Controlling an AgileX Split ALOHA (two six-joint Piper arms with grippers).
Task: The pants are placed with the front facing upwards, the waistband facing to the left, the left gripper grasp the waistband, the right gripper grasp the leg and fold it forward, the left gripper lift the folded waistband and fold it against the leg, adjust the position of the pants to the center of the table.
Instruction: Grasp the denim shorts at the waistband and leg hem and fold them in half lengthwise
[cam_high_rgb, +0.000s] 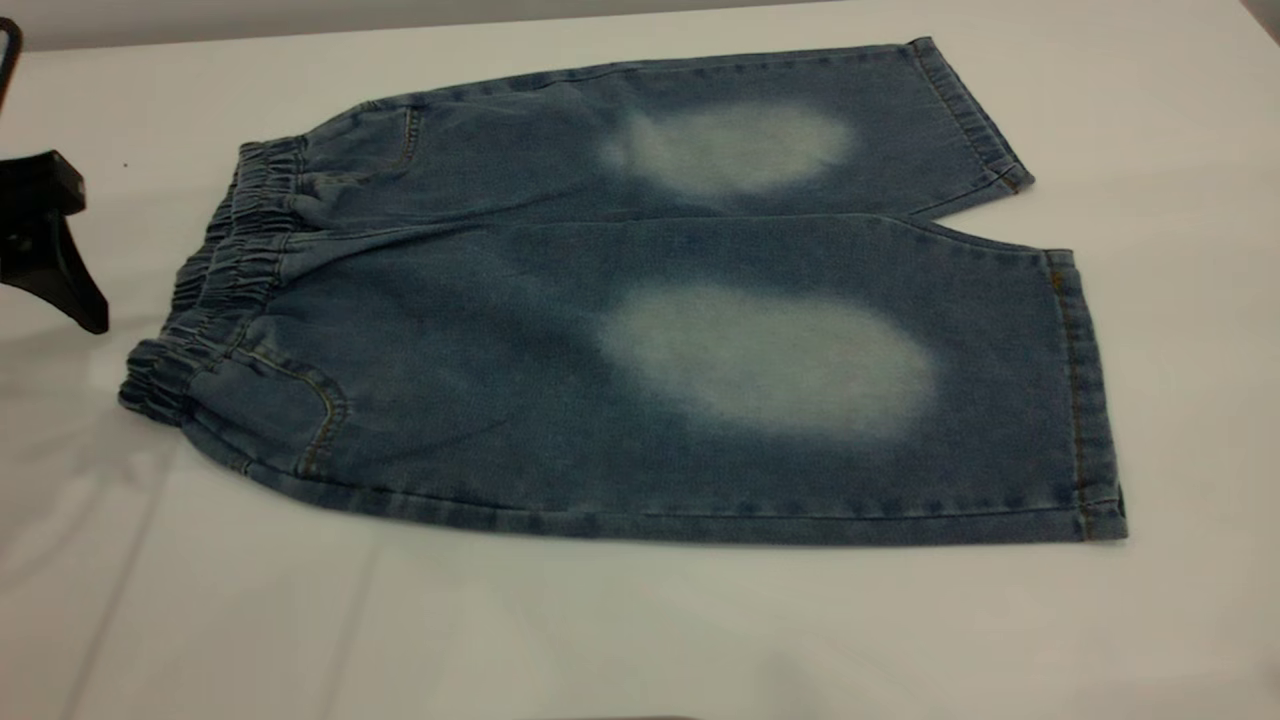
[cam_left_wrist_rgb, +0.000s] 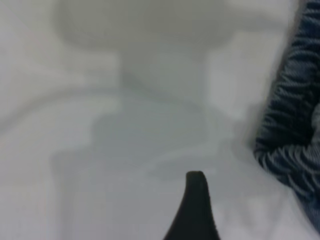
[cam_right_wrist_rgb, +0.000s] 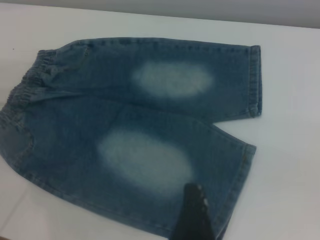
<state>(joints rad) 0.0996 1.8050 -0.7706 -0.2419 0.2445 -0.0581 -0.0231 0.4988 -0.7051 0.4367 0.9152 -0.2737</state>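
The waistband needs to be picked up next at its near corner by my left gripper, so that the near leg can be folded forward over the far one.
The pants lie flat and front up on the table, each leg showing a pale oval. Their gathered waistband points left, and the leg nearer the front edge ends in a stitched hem at the right. My left gripper hovers just left of the waistband, open and empty. In the left wrist view one black finger shows over bare table, with the waistband off to one side. My right gripper is held back, away from the pants and out of the exterior view; only one finger shows in its wrist view.
Bare white tabletop surrounds the pants on all sides, widest along the front. A grey wall edge runs behind the table. A thin black cable shows at the far left.
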